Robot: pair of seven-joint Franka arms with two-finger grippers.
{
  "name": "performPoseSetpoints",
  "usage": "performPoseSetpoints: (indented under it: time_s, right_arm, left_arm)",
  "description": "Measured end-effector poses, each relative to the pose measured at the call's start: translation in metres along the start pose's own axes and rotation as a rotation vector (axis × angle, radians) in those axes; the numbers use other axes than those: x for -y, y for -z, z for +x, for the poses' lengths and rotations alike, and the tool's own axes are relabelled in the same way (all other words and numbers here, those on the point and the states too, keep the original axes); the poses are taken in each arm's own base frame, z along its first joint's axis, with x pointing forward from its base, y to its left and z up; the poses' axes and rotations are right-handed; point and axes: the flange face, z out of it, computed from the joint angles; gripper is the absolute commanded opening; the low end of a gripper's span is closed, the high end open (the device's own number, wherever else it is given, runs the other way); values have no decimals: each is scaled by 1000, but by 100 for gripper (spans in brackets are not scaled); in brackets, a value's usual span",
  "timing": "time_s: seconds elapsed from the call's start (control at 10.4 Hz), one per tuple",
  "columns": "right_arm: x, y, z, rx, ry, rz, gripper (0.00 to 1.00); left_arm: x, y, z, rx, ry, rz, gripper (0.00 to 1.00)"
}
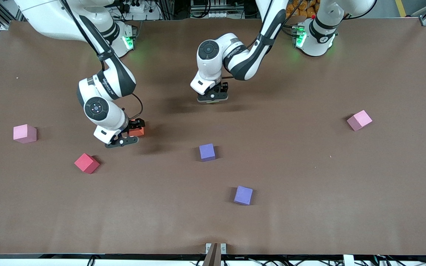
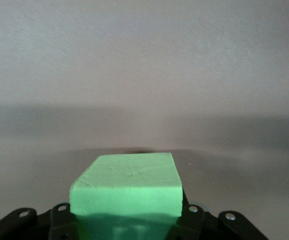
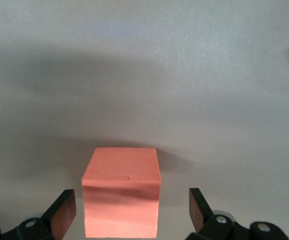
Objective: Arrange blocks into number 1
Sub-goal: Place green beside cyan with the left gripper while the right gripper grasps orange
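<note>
The orange block is for building the number 1. My right gripper should grab it by its two opposite sides next.
My left gripper is low over the table's middle, shut on a green block that fills the space between its jaws; the front view hides that block. An orange block rests on the table between the fingers of my open right gripper, with a gap on each side. That block shows in the front view too. Loose on the table are two pink blocks, a red block and two purple blocks. None of them touch. No light blue block is in view.
Brown table with its front edge near the camera. A small metal bracket sits at the middle of that edge. Both arm bases stand at the back edge.
</note>
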Motion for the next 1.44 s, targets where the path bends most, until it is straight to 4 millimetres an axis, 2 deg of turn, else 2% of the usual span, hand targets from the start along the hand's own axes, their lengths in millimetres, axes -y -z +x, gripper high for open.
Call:
performPoseSetpoints:
  time_s: [0.19, 0.29, 0.38, 0.48, 0.58, 0.67, 0.77, 0.96, 1.15, 1.25, 1.34, 1.44]
  right_arm:
    - [1, -5, 0, -6, -7, 12, 99]
    - [2, -10, -1, -15, -9, 20, 82]
    - [3, -18, -2, -25, -9, 29, 56]
    - [4, -25, -4, -28, -8, 35, 20]
    - [4, -30, -5, -25, -8, 37, 0]
    - [4, -29, -4, -27, -9, 38, 0]
    - [4, -28, -4, -25, -10, 37, 0]
    - [2, -13, 3, 11, -23, 28, 0]
    - [6, 31, 19, 40, -84, 91, 0]
    - [16, 53, 25, 45, -102, 123, 0]
    - [31, 72, 30, 41, -122, 138, 0]
    - [50, 84, 31, 32, -149, 143, 0]
  left_arm:
    - [3, -15, -11, -3, -12, -16, 65]
    - [5, -20, -17, 1, -17, -14, 65]
    - [6, -22, -20, 5, -12, -13, 66]
    - [5, -24, -25, 10, 3, -12, 67]
    - [3, -25, -30, 15, 14, -11, 70]
    - [3, -26, -32, 18, 22, -10, 92]
    - [3, -26, -33, 19, 26, -9, 100]
    - [3, -27, -35, 21, 30, -7, 100]
    - [3, -20, -33, 20, 33, -9, 100]
    - [3, -8, -30, 23, 35, -1, 100]
    - [5, 13, -20, 26, 34, 5, 100]
    - [14, 36, -4, 31, 14, 11, 100]
